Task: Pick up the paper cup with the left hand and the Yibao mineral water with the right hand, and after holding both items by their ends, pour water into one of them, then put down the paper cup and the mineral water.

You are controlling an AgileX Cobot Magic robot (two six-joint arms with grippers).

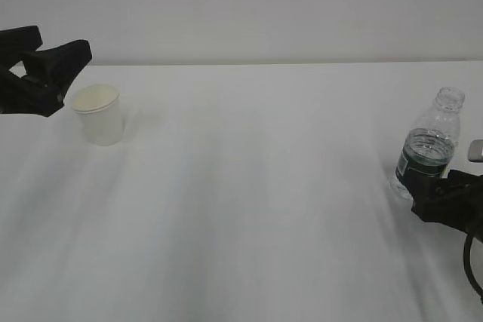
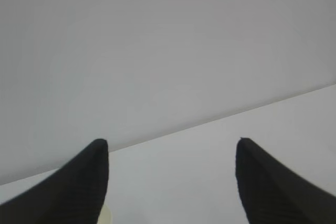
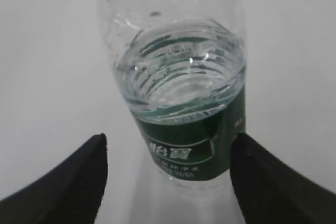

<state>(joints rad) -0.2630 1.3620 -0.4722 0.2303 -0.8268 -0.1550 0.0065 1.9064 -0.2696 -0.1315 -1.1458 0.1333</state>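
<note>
The water (image 1: 429, 145) stands low in the uncapped bottle. Next, my right gripper grabs the bottle around its green label (image 1: 423, 157) to lift it and tip it towards the paper cup.
The paper cup (image 1: 98, 115) stands upright on the white table at the left; a sliver of its rim shows in the left wrist view (image 2: 106, 216) by the left finger. My left gripper (image 1: 63, 44) is open and empty, raised just left of and above the cup; in its own view (image 2: 170, 145) the jaws stand wide apart. The Yibao mineral water (image 1: 429, 145), uncapped and partly filled, stands at the right. My right gripper (image 1: 441, 190) is open, low in front of the bottle (image 3: 184, 93). The jaws (image 3: 169, 139) flank the green label, the right finger close against it.
The white table (image 1: 249, 209) runs back to a plain pale wall (image 1: 249, 5). A small grey part (image 1: 475, 150) shows at the right edge beside the bottle.
</note>
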